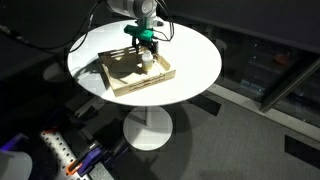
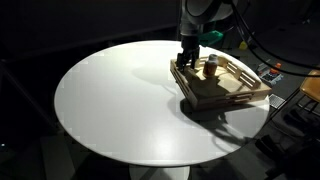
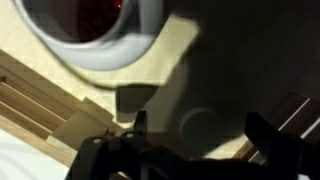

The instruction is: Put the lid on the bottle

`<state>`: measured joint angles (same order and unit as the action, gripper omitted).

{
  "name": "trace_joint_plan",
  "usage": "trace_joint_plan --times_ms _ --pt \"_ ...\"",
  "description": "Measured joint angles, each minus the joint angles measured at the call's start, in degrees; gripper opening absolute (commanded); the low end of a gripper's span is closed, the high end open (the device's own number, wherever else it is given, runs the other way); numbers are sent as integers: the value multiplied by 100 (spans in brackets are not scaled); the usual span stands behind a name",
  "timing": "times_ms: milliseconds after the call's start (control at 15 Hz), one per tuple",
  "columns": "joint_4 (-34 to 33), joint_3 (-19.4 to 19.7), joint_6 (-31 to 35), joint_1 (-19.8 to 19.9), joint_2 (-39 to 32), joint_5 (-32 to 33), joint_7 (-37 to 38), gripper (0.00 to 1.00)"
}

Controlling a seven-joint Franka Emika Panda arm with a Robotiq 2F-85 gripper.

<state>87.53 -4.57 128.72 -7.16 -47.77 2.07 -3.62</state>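
Note:
My gripper is to grab the lid next, from above by opposite sides of its round edge, keeping it flat and its bottom side clear to cap the bottle.
The bottle (image 3: 95,30) is short, white and open-topped, with a dark inside. It stands in the light wooden tray (image 3: 40,95) and shows in both exterior views (image 1: 148,63) (image 2: 211,69). The lid (image 3: 200,125), a small flat round cap in shadow, lies on the tray floor beside the bottle. My gripper (image 3: 205,130) is open, low in the tray, with one finger on either side of the lid and not touching it. In both exterior views the gripper (image 1: 143,52) (image 2: 186,62) hides the lid.
The tray's raised rim (image 1: 140,88) (image 2: 215,100) surrounds the gripper. The tray sits on a round white pedestal table (image 1: 200,60) (image 2: 110,100). Dark floor lies around the table, with clutter at the lower left (image 1: 70,155).

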Motion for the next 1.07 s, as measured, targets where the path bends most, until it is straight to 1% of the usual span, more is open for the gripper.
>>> trace_joint_plan --times_ms 133,200,267,400,467,533,600,667,733,800,933,1067 --pt "-35 0 73 -8 -42 17 -17 90" --pt "-46 0 96 -11 -50 29 -26 87" --pt "-54 0 113 -16 -50 41 -27 88" --pt "-65 0 148 -26 -50 51 -36 80" --pt "-66 0 165 -30 -50 53 -52 70" --pt "-70 0 182 -35 -49 54 -63 68" --pt "-75 0 187 -39 -50 54 -70 63" --pt "-77 0 190 -43 -50 54 -77 56" --pt "-82 -3 196 -46 -47 54 -84 58" --pt "-98 -3 196 -50 -48 54 -87 56" --pt "-105 -3 197 -52 -48 54 -92 50" --pt "-117 -4 197 -53 -48 54 -93 41"
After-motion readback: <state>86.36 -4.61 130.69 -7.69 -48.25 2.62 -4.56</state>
